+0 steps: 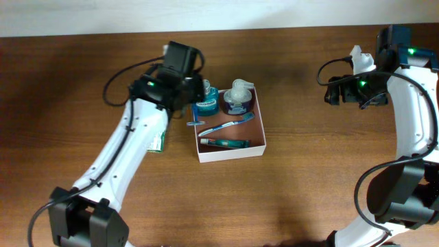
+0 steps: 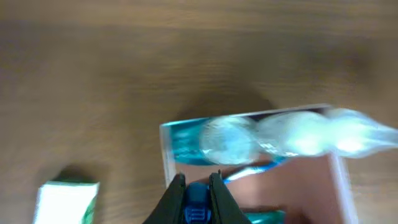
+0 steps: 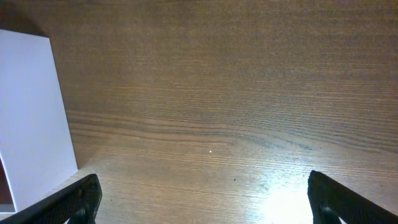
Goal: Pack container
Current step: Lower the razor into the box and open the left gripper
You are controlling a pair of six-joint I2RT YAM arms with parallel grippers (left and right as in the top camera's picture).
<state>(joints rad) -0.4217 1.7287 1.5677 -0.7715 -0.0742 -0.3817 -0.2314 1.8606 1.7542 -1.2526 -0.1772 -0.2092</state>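
Note:
The small blue object could fall outside if I opened now, over the container's side. My left gripper needs to keep holding it and move about 12 cm to the right and about 5 cm down first, until it is over the container's open middle.
The container (image 1: 230,152), a shallow white-walled box with a reddish-brown inside, sits at mid-table. It holds a blue bottle (image 1: 207,103), a clear bottle (image 1: 238,97), a blue-white toothbrush (image 1: 228,125) and a teal tube (image 1: 225,143). My left gripper (image 1: 195,110) hangs over the container's left wall (image 2: 166,163). It is shut on a small blue object (image 2: 197,196) (image 1: 196,123). The left wrist view is blurred. My right gripper (image 1: 333,90) is open and empty above bare wood at the far right (image 3: 202,205). The container's outer white wall (image 3: 31,118) shows at its left.
A small green-white packet (image 1: 160,141) lies on the table left of the container, partly under my left arm. It also shows in the left wrist view (image 2: 65,202). The table's far edge runs along the top of the overhead view.

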